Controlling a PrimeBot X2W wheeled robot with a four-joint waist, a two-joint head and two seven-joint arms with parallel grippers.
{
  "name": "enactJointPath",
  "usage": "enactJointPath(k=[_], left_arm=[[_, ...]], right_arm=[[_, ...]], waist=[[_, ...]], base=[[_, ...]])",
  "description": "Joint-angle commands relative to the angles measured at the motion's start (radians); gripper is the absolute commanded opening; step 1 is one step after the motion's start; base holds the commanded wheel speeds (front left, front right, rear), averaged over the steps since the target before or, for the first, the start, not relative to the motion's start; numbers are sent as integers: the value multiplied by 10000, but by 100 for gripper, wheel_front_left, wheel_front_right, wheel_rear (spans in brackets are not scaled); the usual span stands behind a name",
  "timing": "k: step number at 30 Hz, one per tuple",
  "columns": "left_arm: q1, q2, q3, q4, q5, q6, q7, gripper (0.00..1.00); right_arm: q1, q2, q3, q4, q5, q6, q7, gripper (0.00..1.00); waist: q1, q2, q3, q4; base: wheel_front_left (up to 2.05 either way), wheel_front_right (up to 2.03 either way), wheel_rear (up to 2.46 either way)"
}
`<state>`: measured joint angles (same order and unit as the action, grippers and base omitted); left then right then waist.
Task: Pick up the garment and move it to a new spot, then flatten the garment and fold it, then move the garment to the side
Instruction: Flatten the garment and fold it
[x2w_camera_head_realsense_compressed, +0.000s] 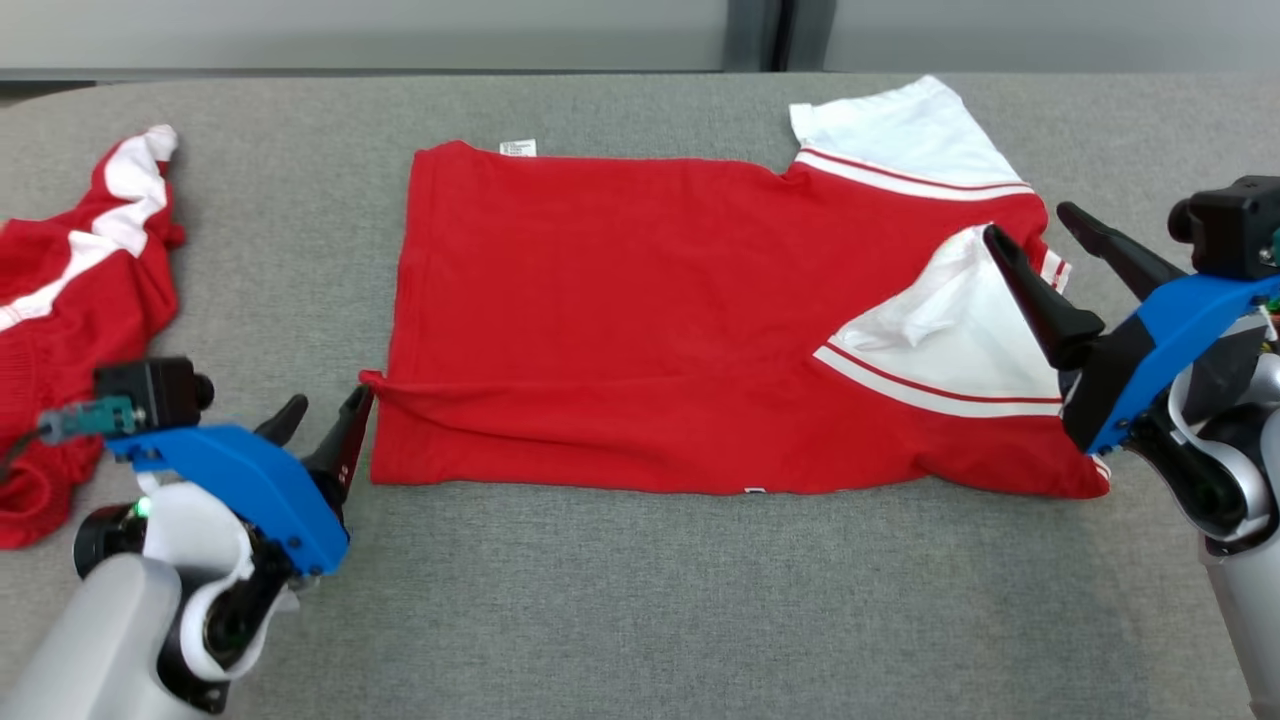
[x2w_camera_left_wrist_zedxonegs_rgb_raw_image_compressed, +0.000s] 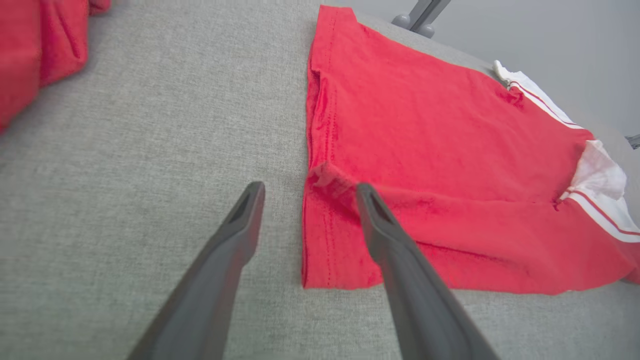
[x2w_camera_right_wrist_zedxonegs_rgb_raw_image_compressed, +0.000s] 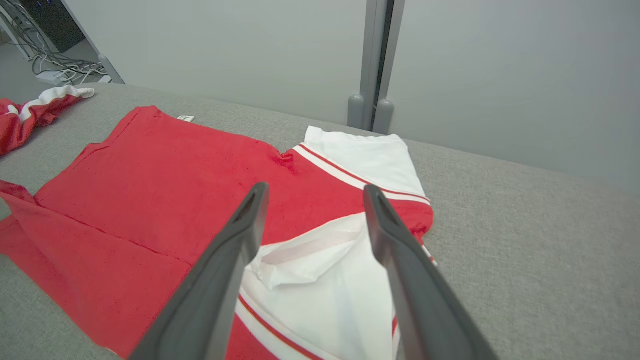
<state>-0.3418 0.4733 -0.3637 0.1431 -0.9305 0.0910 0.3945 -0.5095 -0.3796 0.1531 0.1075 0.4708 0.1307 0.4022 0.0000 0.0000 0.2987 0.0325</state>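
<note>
Next, my left gripper grabs the shirt (x2w_camera_head_realsense_compressed: 588, 270) by the near hem corner, below the raised one (x2w_camera_head_realsense_compressed: 375, 383). The red cloth above that corner still sticks up in a fold and needs to be pulled flat.
The garment (x2w_camera_head_realsense_compressed: 640, 300) is a red T-shirt with white, red-striped sleeves, lying flat on the grey table with its near long edge folded over onto the body. My left gripper (x2w_camera_head_realsense_compressed: 325, 410) stands open at the shirt's near-left hem corner (x2w_camera_left_wrist_zedxonegs_rgb_raw_image_compressed: 325, 175), whose fabric sticks up between the fingers without being held. Over the folded-in white sleeve (x2w_camera_right_wrist_zedxonegs_rgb_raw_image_compressed: 320, 280) at the right end hangs my right gripper (x2w_camera_head_realsense_compressed: 1030, 225), open, nothing in it. The other white sleeve (x2w_camera_head_realsense_compressed: 900, 130) lies spread at the far right.
A second red and white garment (x2w_camera_head_realsense_compressed: 70, 300) lies crumpled at the table's left edge, close behind my left arm. Grey table (x2w_camera_head_realsense_compressed: 640, 600) surface stretches along the near side. A grey wall and post (x2w_camera_right_wrist_zedxonegs_rgb_raw_image_compressed: 375, 65) stand behind the table.
</note>
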Motion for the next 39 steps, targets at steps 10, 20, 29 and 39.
enactJointPath(k=[10, 20, 29, 39], left_arm=[[1204, -379, -651, 158, 1251, 465, -1481, 100], [578, -934, -1287, 1321, 2438, 1125, -2276, 100], [281, -1404, -1507, 2519, 2495, 1175, -2476, 100], [396, -1977, -1696, 3568, 1648, 222, -1887, 0]], right_arm=[[2408, 1145, -2018, -804, -676, 1, 1508, 100], [3180, 3120, -3459, -613, -2595, 1, 903, 100], [2336, 3291, -3537, 1670, -2684, 1, 263, 100], [2491, 3285, -3468, 2097, -2538, 1, 164, 0]], waist=[[0, 0, -551, 102], [0, 0, -445, -272], [0, 0, -262, -368], [0, 0, -451, -282]], base=[[0, 0, 0], [0, 0, 0], [0, 0, 0], [0, 0, 0]])
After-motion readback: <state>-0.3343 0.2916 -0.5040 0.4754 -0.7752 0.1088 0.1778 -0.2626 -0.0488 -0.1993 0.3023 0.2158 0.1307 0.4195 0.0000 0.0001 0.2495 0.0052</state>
